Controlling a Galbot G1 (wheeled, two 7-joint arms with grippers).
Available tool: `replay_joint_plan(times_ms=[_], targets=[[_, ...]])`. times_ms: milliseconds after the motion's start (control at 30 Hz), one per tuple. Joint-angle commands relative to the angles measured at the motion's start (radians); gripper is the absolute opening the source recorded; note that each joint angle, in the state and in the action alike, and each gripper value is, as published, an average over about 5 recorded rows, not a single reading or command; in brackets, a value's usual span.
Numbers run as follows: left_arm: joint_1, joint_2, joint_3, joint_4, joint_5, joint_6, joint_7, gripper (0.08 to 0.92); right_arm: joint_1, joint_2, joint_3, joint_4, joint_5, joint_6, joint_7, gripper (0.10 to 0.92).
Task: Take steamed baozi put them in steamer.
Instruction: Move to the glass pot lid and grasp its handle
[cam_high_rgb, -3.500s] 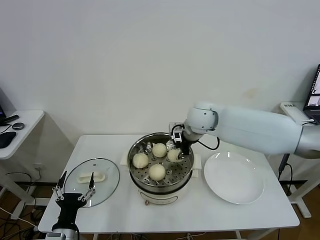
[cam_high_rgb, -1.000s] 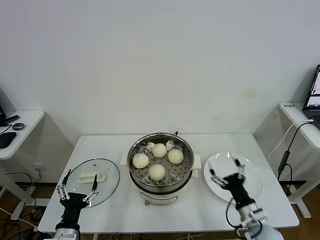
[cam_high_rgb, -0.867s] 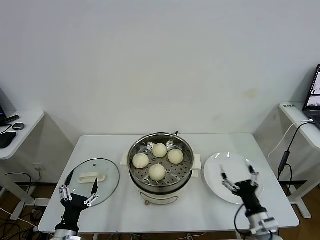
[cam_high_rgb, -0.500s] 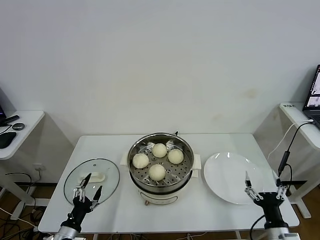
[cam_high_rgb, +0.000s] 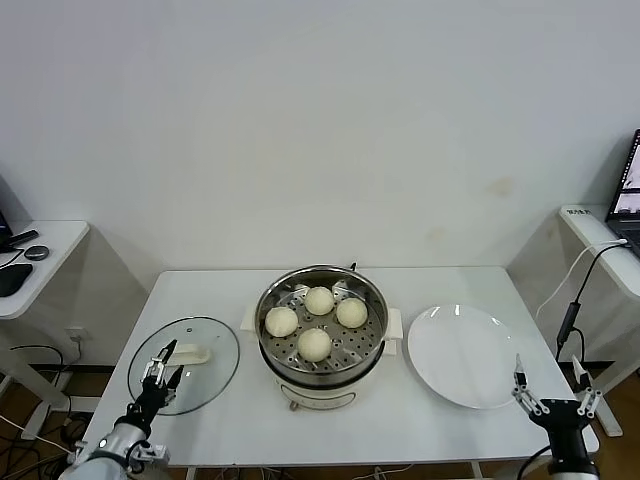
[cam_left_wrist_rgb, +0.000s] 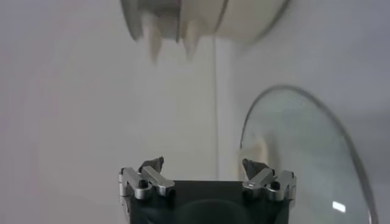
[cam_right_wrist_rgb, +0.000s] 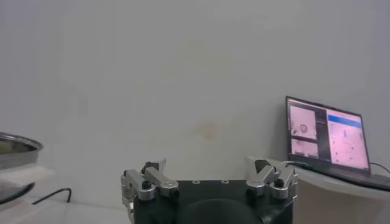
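Observation:
I will grab the lid by its raised white handle (cam_high_rgb: 188, 355) with my left gripper next, because the glass lid is wide and flat on the tabletop.
Several cream-white baozi (cam_high_rgb: 314, 343) lie on the perforated tray of the shiny steamer (cam_high_rgb: 274, 358) at the table's middle; one is at the far side (cam_high_rgb: 319, 300), one at the left (cam_high_rgb: 281, 321), one at the right (cam_high_rgb: 351, 312). My left gripper (cam_high_rgb: 160, 374) is open and empty, low at the table's front left, over the glass lid's near edge. My right gripper (cam_high_rgb: 553, 382) is open and empty, high over the table's front right corner, beside the plate. The left wrist view shows the steamer base (cam_left_wrist_rgb: 201, 18) and the open left gripper (cam_left_wrist_rgb: 203, 167). The right wrist view shows the open right gripper (cam_right_wrist_rgb: 209, 172).
A round glass lid (cam_high_rgb: 208, 372) with a white handle lies left of the steamer, also in the left wrist view (cam_left_wrist_rgb: 304, 158). An empty white plate (cam_high_rgb: 462, 355) lies right of it. A side desk (cam_high_rgb: 30, 262) stands left; a laptop (cam_right_wrist_rgb: 329, 137) on a desk stands right.
The right arm has left the steamer, passed over the plate and moved to the front right corner, empty. The left gripper has sunk lower by the lid. The baozi have not moved.

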Motion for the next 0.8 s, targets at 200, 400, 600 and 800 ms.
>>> replay_joint_plan(times_ms=[200, 400, 600, 800], targets=[[-0.238, 0.009, 0.020, 0.242, 0.076, 0.007, 0.007, 0.823, -0.013, 0.017, 0.002, 0.000, -0.018, 0.000, 0.001, 0.823], [-0.256, 0.011, 0.030, 0.270, 0.067, 0.007, 0.020, 0.823, -0.017, 0.017, -0.001, 0.003, -0.021, -0.001, 0.000, 0.823], [-0.259, 0.009, 0.034, 0.280, 0.058, 0.006, 0.020, 0.823, -0.018, 0.017, -0.001, 0.002, -0.024, -0.003, -0.001, 0.823], [-0.301, 0.003, 0.045, 0.317, 0.055, 0.006, 0.026, 0.823, -0.015, 0.017, -0.007, -0.003, -0.030, -0.003, -0.001, 0.823]])
